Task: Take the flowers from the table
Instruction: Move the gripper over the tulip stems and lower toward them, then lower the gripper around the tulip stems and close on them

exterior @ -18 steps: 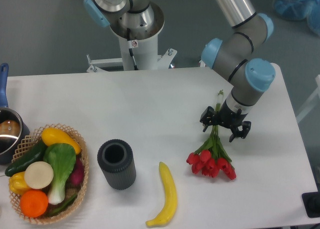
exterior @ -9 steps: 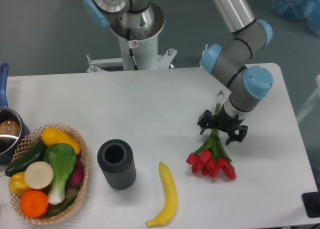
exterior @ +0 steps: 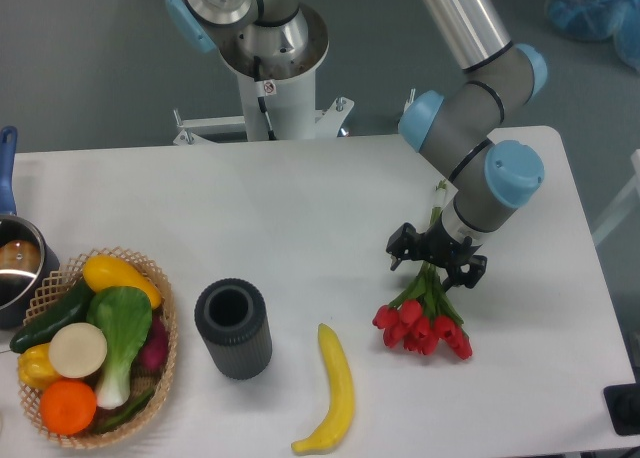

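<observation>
I need to pick up the flowers from the table, so I should next grab the red tulips (exterior: 422,329) by their green stems with my gripper.
The flowers (exterior: 424,323) lie on the white table (exterior: 300,218) at the right: a bunch of red tulip buds with green stems running up and away. My gripper (exterior: 434,261) is straight over the stems, just above the buds. Its two fingers stand open, one on each side of the stems, and do not look closed on them. The upper part of the stems is hidden under the gripper and wrist; a stem tip shows behind the arm.
A yellow banana (exterior: 335,390) lies left of the flowers. A dark grey cylinder cup (exterior: 232,329) stands at centre. A wicker basket (exterior: 160,370) of produce sits at the front left, a pot (exterior: 14,268) at the left edge. The robot base (exterior: 270,68) is behind.
The gripper has shifted a little left and down toward the stems, still open. The flowers have not moved.
</observation>
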`<state>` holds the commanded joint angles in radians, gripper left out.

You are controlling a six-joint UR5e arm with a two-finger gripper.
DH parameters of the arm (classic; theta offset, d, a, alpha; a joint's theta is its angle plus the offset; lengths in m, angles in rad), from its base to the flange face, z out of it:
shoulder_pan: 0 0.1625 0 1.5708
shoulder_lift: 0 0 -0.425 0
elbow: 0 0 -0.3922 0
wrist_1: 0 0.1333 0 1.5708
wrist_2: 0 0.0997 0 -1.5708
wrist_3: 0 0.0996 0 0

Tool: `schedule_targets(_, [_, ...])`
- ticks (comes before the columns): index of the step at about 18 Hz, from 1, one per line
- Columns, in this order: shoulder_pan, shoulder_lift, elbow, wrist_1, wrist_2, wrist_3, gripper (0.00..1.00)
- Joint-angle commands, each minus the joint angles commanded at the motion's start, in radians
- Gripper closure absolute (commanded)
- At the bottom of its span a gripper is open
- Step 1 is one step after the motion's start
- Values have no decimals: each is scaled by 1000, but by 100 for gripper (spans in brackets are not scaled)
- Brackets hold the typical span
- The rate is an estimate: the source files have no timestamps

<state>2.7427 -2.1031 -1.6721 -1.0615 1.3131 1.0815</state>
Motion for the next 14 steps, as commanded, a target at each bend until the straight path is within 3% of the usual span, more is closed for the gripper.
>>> schedule_targets(14, [-3, -24, 15, 6, 0, -6, 0])
